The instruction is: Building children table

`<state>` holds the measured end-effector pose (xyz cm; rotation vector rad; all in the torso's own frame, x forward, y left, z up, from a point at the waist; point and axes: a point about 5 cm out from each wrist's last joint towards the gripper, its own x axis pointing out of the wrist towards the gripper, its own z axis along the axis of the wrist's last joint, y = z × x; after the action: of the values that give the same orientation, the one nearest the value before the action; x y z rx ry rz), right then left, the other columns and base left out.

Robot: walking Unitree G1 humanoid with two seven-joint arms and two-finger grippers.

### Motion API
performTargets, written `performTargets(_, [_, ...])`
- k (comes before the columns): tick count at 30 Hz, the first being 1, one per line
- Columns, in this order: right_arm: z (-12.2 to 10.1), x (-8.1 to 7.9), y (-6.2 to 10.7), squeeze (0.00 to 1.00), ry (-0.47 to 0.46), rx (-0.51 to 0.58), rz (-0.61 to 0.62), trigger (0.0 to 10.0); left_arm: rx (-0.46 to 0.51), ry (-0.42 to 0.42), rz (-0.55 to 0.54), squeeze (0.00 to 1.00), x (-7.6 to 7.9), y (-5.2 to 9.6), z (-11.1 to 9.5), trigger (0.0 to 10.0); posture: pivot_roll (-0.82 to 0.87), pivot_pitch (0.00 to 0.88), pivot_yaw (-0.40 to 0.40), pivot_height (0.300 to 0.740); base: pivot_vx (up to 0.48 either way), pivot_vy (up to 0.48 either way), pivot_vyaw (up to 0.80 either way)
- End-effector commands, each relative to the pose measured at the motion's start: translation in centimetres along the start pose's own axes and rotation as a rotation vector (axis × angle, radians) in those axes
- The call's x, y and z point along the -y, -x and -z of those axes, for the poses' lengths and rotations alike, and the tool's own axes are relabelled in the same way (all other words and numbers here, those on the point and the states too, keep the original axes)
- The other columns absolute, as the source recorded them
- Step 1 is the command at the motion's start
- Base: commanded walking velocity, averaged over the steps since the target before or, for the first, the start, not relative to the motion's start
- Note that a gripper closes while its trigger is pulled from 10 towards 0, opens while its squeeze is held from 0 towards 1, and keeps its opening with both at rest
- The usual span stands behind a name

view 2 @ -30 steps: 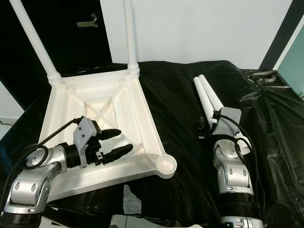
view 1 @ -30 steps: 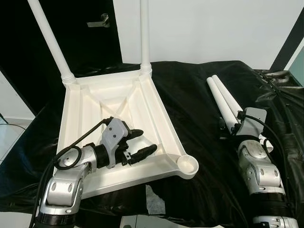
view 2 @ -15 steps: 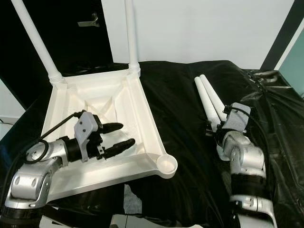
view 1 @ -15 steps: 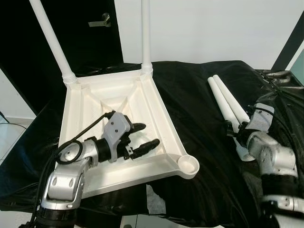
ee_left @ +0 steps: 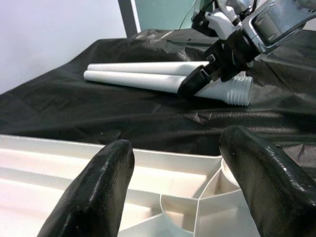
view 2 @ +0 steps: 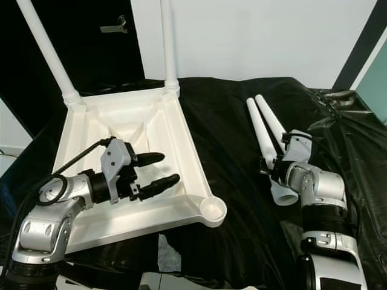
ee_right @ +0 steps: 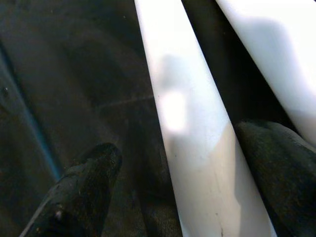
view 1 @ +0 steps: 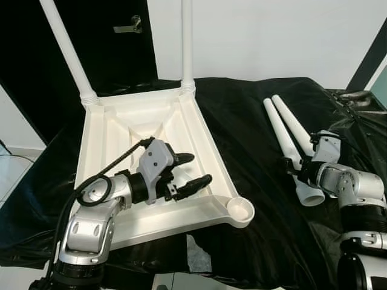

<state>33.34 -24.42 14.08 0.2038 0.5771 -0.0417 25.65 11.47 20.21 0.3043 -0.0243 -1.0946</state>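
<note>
The third leg is long and tapers to a slim tip [view 1: 268, 105], so my right gripper will next hold its thick part near its threads.
The white table top [view 1: 100, 139] lies upside down on black cloth, with two white legs [view 1: 68, 51] standing in its far corners. The near right corner socket [view 1: 240, 209] is empty. Two loose legs [view 1: 280, 130] lie side by side on the cloth at the right. My left gripper [view 1: 200, 168] hovers open over the inside of the table top, by its right rim, holding nothing. My right gripper [ee_right: 175, 140] is open and straddles the nearer loose leg [ee_right: 192, 148] close to its threaded end [view 1: 309, 197], one finger on each side.
Black plastic sheeting [view 1: 242, 121] covers the whole work surface and wrinkles at the far right [view 1: 354, 106]. Behind the table top is a dark door with a lever handle [view 1: 129, 26] and a white wall. A pale patch [view 1: 196, 254] shows under the cloth's front edge.
My right forearm has swung out to the right, and its gripper now sits lower on the loose leg. The left gripper has shifted slightly toward the table top's right rim.
</note>
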Motion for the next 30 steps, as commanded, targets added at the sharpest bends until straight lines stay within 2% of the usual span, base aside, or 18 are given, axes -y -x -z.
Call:
performTargets(1, [0.7,-0.1,-0.2,0.00,-0.024,-0.049,-0.022,10.0,-0.006,-0.008,-0.134,0.00,-0.6,-0.1,-0.2,10.0,0.07,0.000,-0.024,0.740,0.000,0.000,0.00])
performTargets(3, [0.7,0.0,-0.3,0.00,-0.053,-0.125,-0.053,10.0,0.003,-0.013,-0.136,0.00,-0.8,-0.3,-0.5,10.0,0.06,0.000,-0.023,0.740,0.000,0.000,0.00])
performTargets(4, [0.7,0.0,-0.3,0.00,-0.053,-0.125,-0.053,10.0,0.003,-0.013,-0.136,0.00,-0.8,-0.3,-0.5,10.0,0.06,0.000,-0.023,0.740,0.000,0.000,0.00])
performTargets(5, [0.5,0.3,-0.3,0.00,-0.066,-0.181,-0.066,10.0,0.012,-0.022,-0.135,0.00,-0.9,-0.5,-0.8,10.0,0.06,0.000,-0.025,0.740,0.000,0.000,0.00])
performTargets(8, [0.4,0.4,-0.3,0.00,-0.088,-0.213,-0.080,10.0,0.016,-0.023,-0.135,0.00,-0.9,-0.7,-0.8,10.0,0.06,0.000,-0.024,0.740,0.000,0.000,0.00])
performTargets(14, [0.1,1.1,0.0,0.00,-0.038,-0.310,-0.086,10.0,0.021,-0.027,-0.144,0.00,-1.2,-0.7,-1.0,10.0,0.05,0.000,-0.023,0.740,0.000,0.000,0.00])
performTargets(15, [0.1,1.2,0.1,0.00,-0.033,-0.332,-0.090,5.7,0.022,-0.028,-0.146,0.00,-1.3,-0.7,-1.0,10.0,0.05,0.000,-0.023,0.740,0.000,0.000,0.00])
performTargets(17, [0.0,1.3,0.2,0.00,-0.035,-0.352,-0.093,5.7,0.022,-0.028,-0.148,0.00,-1.4,-0.7,-1.0,10.0,0.04,0.000,-0.022,0.740,0.000,0.000,0.00])
performTargets(18, [-0.2,1.3,0.2,0.00,-0.016,-0.362,-0.099,0.0,0.021,-0.028,-0.150,0.00,-1.5,-0.7,-1.0,10.0,0.04,0.000,-0.024,0.740,0.000,0.000,0.00])
performTargets(19, [-0.7,1.4,0.2,0.00,0.021,-0.357,-0.099,0.0,0.022,-0.029,-0.151,0.00,-1.5,-0.7,-1.0,10.0,0.04,0.000,-0.026,0.740,0.000,0.000,0.00])
performTargets(22, [-1.4,1.2,0.2,0.00,0.051,-0.346,-0.113,0.0,0.022,-0.030,-0.156,0.00,-1.6,-0.8,-1.1,10.0,0.04,0.000,-0.028,0.740,0.000,0.000,0.00])
performTargets(23, [-2.9,0.6,0.1,0.00,0.109,-0.274,-0.163,0.0,0.025,-0.034,-0.165,0.00,-1.8,-0.8,-1.1,10.0,0.04,0.000,-0.031,0.740,0.000,0.000,0.00])
performTargets(28, [-3.7,0.1,0.1,0.00,0.124,-0.231,-0.194,0.0,0.025,-0.029,-0.173,0.00,-1.9,-0.8,-1.1,10.0,0.04,0.000,-0.031,0.740,0.000,0.000,0.00])
performTargets(30, [-5.2,-1.2,0.3,0.00,0.135,-0.146,-0.275,0.0,0.020,-0.014,-0.192,0.00,-1.9,-0.8,-1.1,10.0,0.05,0.000,-0.032,0.740,0.000,0.000,0.00])
